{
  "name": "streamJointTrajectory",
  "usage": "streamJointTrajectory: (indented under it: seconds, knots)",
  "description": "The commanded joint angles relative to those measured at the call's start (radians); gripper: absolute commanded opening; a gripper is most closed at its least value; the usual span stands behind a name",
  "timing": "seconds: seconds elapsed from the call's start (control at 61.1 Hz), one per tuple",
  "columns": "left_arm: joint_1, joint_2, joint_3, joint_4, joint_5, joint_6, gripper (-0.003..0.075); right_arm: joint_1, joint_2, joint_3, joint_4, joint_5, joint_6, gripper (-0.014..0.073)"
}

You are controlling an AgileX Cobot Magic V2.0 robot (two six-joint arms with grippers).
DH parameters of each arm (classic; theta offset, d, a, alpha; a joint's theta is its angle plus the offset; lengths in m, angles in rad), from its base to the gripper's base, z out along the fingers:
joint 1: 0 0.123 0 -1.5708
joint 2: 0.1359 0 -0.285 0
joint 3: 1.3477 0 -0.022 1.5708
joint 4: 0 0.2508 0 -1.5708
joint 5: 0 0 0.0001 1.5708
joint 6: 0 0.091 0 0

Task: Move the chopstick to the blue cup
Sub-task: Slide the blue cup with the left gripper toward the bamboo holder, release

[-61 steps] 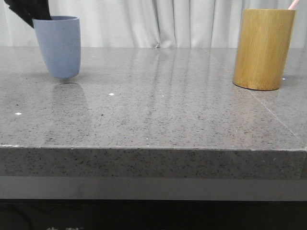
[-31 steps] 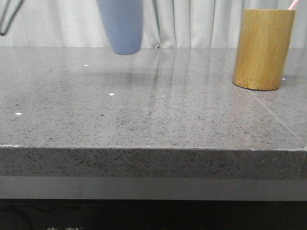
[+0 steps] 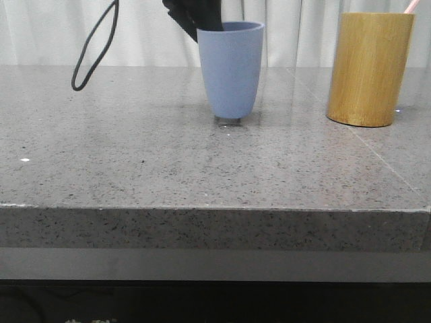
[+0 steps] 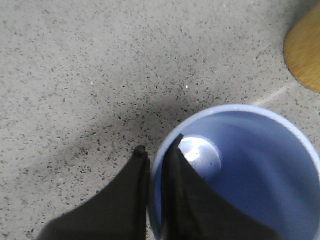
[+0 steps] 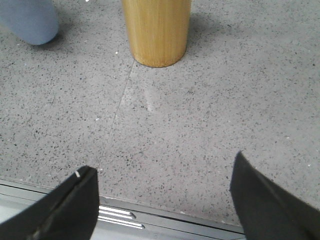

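Note:
My left gripper needs to open now. In the front view the blue cup's base stands over the grey tabletop, so the cup would stay standing.
The pale blue cup is held upright just above the middle of the grey table, empty inside in the left wrist view. My left gripper is shut on the cup's rim, one finger inside and one outside; it shows at the cup's upper left in the front view. A pink chopstick tip sticks out of the bamboo holder at the right. My right gripper is open and empty above the table's front edge, with the holder ahead of it.
A black cable loop hangs at the left above the table. A seam line runs across the tabletop near the holder. The blue cup also shows in the right wrist view. White curtains hang behind.
My left gripper has carried the blue cup from the far left, lifted through the air, to the middle of the table, where it now hangs just above the surface. The holder has not moved.

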Motion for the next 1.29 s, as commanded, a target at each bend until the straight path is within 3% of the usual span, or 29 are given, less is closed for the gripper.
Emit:
streamJointTrajectory:
  seconds: [0.0,0.147,0.327,0.409,0.785,1.276]
  knots:
    - [-0.009,-0.050,-0.039,-0.009,-0.053,-0.006,-0.0018,0.002,0.007,-0.035,0.011,-0.051,-0.006,0.0561]
    - [-0.009,-0.046,-0.039,-0.009,-0.043,-0.007,0.0027,0.002,0.007,-0.035,0.011,-0.051,-0.006,0.0561]
    - [-0.009,-0.046,-0.041,-0.009,-0.045,-0.007,0.0270,0.002,0.007,-0.035,0.011,-0.052,-0.006,0.0561]
    - [-0.009,-0.046,-0.041,-0.009,-0.045,-0.007,0.0333,0.002,0.007,-0.035,0.011,-0.054,-0.006,0.0561]
    - [-0.009,-0.055,-0.162,0.023,0.110,-0.007,0.0334,0.002,0.007,-0.035,0.029,-0.074,-0.005,0.0561]
    - [0.016,-0.288,-0.153,0.029,0.125,-0.024,0.0333,0.002,0.007,-0.035,0.030,-0.132,-0.003,0.0561]
